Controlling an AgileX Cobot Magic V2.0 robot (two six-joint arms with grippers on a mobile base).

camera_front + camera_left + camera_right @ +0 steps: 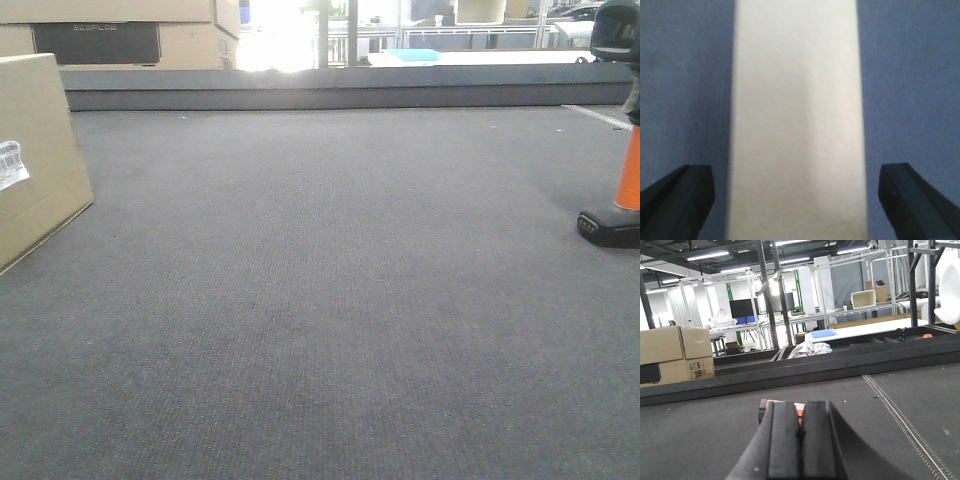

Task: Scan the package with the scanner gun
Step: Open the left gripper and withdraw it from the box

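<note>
My left gripper will next back away from the package's narrow pale side [797,100] and leave the package standing on the table.
The package [35,150], a plain brown box with a white label [10,163], stands at the left edge of the grey table. From above, in the left wrist view, its narrow pale face [797,100] runs between the fingers of my left gripper [796,172]. That gripper is open, with a strip of the grey table showing on each side. The scanner gun [628,170] stands upright at the far right on its black foot. My right gripper [800,405] has its jaws almost together. A bit of the orange scanner gun [767,403] shows just past its tips.
Stacked cartons [120,30] with a dark printed panel sit beyond a raised dark ledge [350,88] at the back. A metal strip [900,420] crosses the grey table on the right. Racks and tables fill the background.
</note>
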